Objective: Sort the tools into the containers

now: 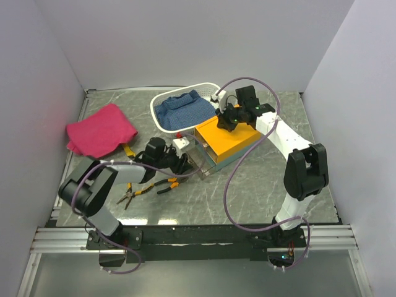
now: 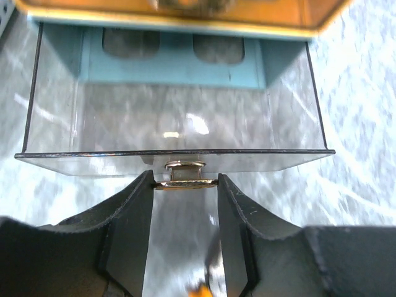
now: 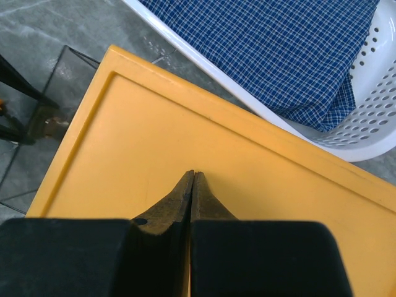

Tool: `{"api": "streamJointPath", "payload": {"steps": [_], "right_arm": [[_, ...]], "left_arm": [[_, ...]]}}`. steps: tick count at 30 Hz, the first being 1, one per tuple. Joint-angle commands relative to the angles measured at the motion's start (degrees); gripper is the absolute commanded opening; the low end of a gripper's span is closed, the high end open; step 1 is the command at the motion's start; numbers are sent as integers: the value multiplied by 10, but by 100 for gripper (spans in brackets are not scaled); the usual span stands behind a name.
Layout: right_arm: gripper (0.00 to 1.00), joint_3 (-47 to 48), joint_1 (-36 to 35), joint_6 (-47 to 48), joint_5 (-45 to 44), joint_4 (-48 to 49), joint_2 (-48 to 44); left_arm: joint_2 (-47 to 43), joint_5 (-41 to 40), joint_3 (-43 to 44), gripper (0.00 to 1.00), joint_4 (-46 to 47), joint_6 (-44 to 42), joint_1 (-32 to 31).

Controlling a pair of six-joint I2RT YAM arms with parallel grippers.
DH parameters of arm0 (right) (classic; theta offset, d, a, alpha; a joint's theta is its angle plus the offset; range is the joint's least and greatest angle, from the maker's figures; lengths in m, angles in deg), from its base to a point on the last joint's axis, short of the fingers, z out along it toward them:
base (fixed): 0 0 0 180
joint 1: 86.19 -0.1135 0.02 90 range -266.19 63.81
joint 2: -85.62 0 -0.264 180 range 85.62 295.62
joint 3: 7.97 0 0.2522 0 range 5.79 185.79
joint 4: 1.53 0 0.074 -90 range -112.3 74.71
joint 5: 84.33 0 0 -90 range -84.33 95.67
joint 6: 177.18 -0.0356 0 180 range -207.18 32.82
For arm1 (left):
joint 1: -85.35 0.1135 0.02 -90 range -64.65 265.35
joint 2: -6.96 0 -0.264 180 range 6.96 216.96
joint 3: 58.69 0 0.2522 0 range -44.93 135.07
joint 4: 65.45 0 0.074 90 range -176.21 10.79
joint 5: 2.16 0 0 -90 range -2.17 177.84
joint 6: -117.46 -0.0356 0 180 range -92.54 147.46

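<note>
The yellow drawer unit would stay if I lifted my right gripper now, because its closed fingers only rest on the unit's top.
The container [image 1: 227, 140] is an orange-yellow box with a flat lid on a teal-grey base, in the middle of the table. Its clear drawer [image 1: 199, 163] is pulled out toward the left arm and looks empty in the left wrist view [image 2: 173, 124]. My left gripper [image 2: 185, 185] is shut on the drawer's brass knob [image 2: 185, 174]; it also shows from above [image 1: 184, 162]. My right gripper [image 3: 193, 175] is shut and empty, with its tips on the yellow lid [image 3: 185, 111]; it also shows from above [image 1: 226, 124]. Pliers with orange and black handles [image 1: 148, 188] lie on the table by the left arm.
A white perforated basket [image 1: 162, 98] holding a blue checked cloth [image 1: 182, 110] stands right behind the container; its rim [image 3: 260, 105] touches the lid's far edge. A pink cloth [image 1: 100, 130] lies at the left. A yellow-handled tool [image 1: 129, 150] lies near the left gripper.
</note>
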Motion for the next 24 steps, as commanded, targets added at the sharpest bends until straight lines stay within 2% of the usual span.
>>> {"api": "streamJointPath", "payload": {"steps": [1,6,9,10,13,16,19,22,24], "right_arm": [[0,-48,-11,3,-35,-155,44],[0,-32,-12,1,-32,-156,53],[0,-22,-14,1,-30,-159,57],[0,-20,-13,2,-31,-159,57],[0,-14,-13,1,-32,-159,55],[0,-8,-13,2,-31,-162,50],[0,-3,-13,0,-26,-162,46],[0,3,-13,-3,-22,-159,42],[0,14,-12,-8,-21,-160,40]], "left_arm": [[-61,34,-45,34,-29,13,9],[-80,24,-46,37,-63,64,10],[-89,1,-45,48,-83,97,10],[-93,-9,-46,57,-90,106,11],[-119,-30,-46,66,-110,131,19],[-145,-60,-29,73,-165,172,47],[-202,-62,-18,75,-207,196,90],[-254,-85,16,77,-274,135,95],[-288,-91,32,78,-342,60,106]]}}
